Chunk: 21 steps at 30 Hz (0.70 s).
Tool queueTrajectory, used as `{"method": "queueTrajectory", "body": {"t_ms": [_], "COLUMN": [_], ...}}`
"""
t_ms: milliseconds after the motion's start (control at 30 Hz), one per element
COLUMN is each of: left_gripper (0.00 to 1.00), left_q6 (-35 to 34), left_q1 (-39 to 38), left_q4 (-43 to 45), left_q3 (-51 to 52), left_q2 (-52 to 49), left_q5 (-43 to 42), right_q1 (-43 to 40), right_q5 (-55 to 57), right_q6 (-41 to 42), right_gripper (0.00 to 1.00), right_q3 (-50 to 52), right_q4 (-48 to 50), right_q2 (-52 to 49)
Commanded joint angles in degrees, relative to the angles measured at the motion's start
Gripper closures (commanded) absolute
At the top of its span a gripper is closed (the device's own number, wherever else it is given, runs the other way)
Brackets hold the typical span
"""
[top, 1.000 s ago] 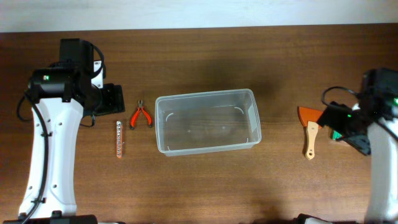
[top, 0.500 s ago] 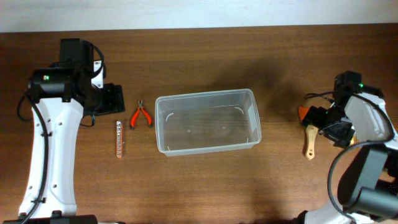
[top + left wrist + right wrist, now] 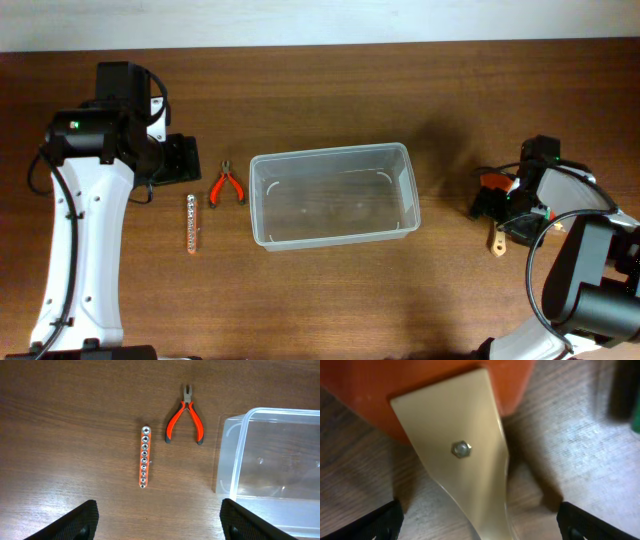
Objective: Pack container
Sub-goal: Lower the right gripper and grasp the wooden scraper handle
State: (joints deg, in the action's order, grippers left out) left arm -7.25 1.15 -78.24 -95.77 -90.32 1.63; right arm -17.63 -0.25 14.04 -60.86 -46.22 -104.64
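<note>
I need to close my right gripper on the handle [image 3: 499, 231] [image 3: 487, 509] now, because the gripper's fingers nearly meet their shadows on the table.
The clear plastic container [image 3: 332, 194] sits in the middle of the table, with nothing in it; its left end shows in the left wrist view [image 3: 270, 455]. An orange scraper with a pale wooden handle [image 3: 465, 455] lies at the right; in the overhead view only its handle tip [image 3: 496, 243] and a bit of orange blade [image 3: 491, 181] show. My right gripper [image 3: 479, 522] is open, low over the scraper, a finger on each side of the handle, not closed on it. My left gripper [image 3: 157, 520] is open and empty, above the table left of the container.
Red-handled pliers [image 3: 226, 186] and a socket strip [image 3: 192, 222] lie left of the container, both in the left wrist view too: pliers [image 3: 185, 420], strip [image 3: 144, 457]. A green-and-dark object [image 3: 627, 395] lies right of the scraper.
My right arm has swung in and down over the scraper, now covering most of it. The left arm, container, pliers and socket strip have not moved.
</note>
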Motion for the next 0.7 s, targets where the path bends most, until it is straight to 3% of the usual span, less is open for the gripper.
{"method": "queueTrajectory", "body": {"t_ms": [0, 433, 667], "left_gripper": [0.2, 0.2, 0.2], "left_q6": [0.9, 0.9, 0.9], "left_q1": [0.2, 0.2, 0.2], "left_q4": [0.2, 0.2, 0.1], "left_q3": [0.3, 0.3, 0.3], "left_q2": [0.1, 0.1, 0.1], "left_q5": [-0.8, -0.7, -0.4], "right_q1": [0.4, 0.4, 0.4], "right_q5": [-0.6, -0.6, -0.6], "right_q6": [-1.8, -1.8, -1.8], "right_gripper": [0.01, 0.0, 0.14], "right_q3": [1.9, 7.0, 7.0], "right_q4": [2.0, 5.1, 4.0], "right_q2": [-0.6, -0.6, -0.6]}}
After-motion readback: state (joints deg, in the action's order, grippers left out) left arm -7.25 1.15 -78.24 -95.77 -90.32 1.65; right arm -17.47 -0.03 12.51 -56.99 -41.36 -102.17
